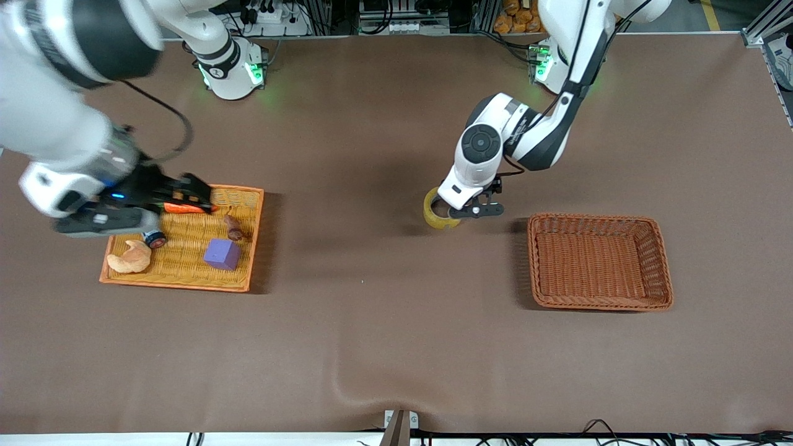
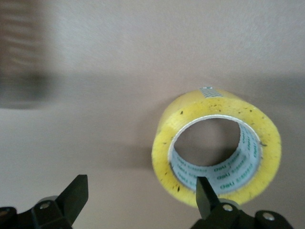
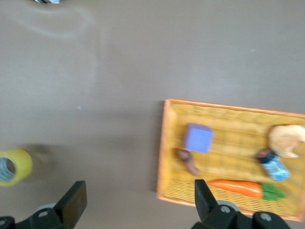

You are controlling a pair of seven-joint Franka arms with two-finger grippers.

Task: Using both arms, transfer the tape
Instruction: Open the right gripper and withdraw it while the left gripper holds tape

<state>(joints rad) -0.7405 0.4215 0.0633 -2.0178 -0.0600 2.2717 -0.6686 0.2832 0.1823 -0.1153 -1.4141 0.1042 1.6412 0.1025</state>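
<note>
My left gripper should next grab the tape roll by its yellow rim (image 1: pixel 430 209). Then the tape roll should go to the empty basket.
The yellow tape roll (image 1: pixel 435 214) rests on the brown table between the two baskets, nearer the empty one. My left gripper (image 1: pixel 468 209) is low, right beside the tape, and open. In the left wrist view the tape (image 2: pixel 217 152) shows its pale core; one fingertip (image 2: pixel 204 193) overlaps the roll's rim and the other is over bare table, so the left gripper (image 2: pixel 141 186) holds nothing. My right gripper (image 1: pixel 201 193) is open and empty over the yellow tray (image 1: pixel 179 282). The right wrist view shows it (image 3: pixel 138 188) open, with the tape (image 3: pixel 12 166) farther off.
The yellow tray (image 3: pixel 164 143) holds a purple cube (image 1: pixel 222 254), a croissant (image 1: pixel 130 257), a carrot (image 3: pixel 238 188), a small blue-labelled can (image 3: pixel 271 164) and a brown piece (image 1: pixel 233 228). An empty brown wicker basket (image 1: pixel 600 303) stands toward the left arm's end.
</note>
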